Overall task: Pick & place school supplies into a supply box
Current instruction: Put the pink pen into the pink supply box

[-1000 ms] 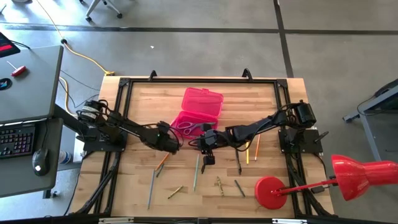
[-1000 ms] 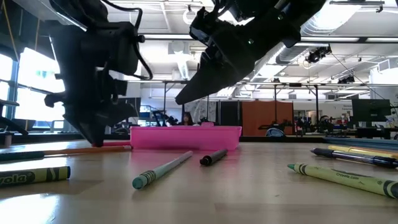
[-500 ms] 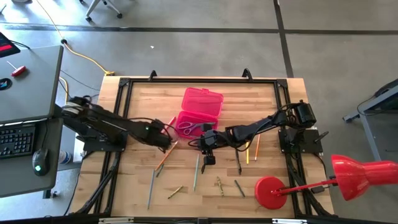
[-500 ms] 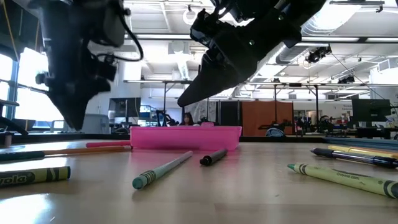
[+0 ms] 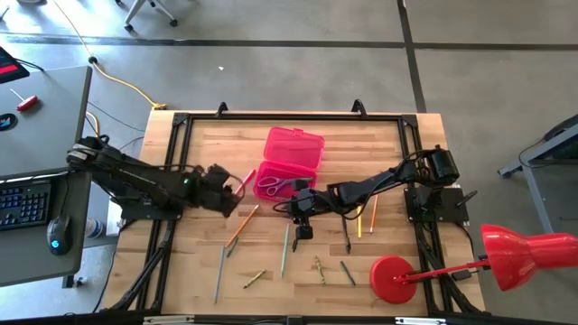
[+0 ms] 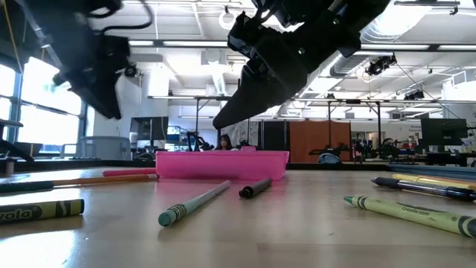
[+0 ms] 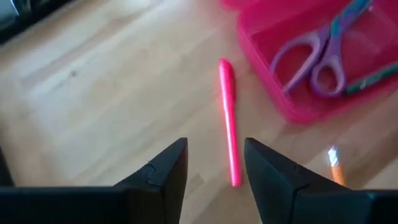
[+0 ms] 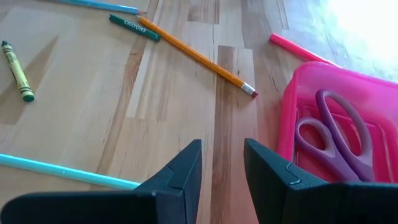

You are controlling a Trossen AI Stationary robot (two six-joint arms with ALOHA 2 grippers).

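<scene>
My left gripper grabs the pink pen's body [image 7: 232, 146] next, to pack it into the supply box. Its end with the cap [image 7: 226, 73] stays free.
The pink supply box [image 5: 282, 177] lies open on the table, its lid [image 5: 295, 144] folded back toward the far edge. Purple-handled scissors [image 7: 317, 56] lie inside it. A pink pen [image 7: 229, 130] lies flat on the wood just left of the box. My left gripper [image 7: 214, 162] hangs open above the table, left of that pen, touching nothing. My right gripper [image 8: 222, 162] hovers open over bare wood at the box's near side. Near it lie an orange pencil [image 8: 196, 57], a green crayon [image 8: 134, 27] and a light blue pencil [image 8: 62, 171].
More pencils and crayons lie scattered over the near half of the table [image 5: 284, 253]. A red lamp with a round base [image 5: 393, 278] stands at the near right corner. A black frame [image 5: 181, 122] runs round the table top. A desk with a keyboard [image 5: 23, 203] stands to the left.
My left gripper has risen from the table beside the box and drawn back toward the table's left edge. The pink pen now shows lying flat on the wood where the gripper was. My right arm has kept still.
</scene>
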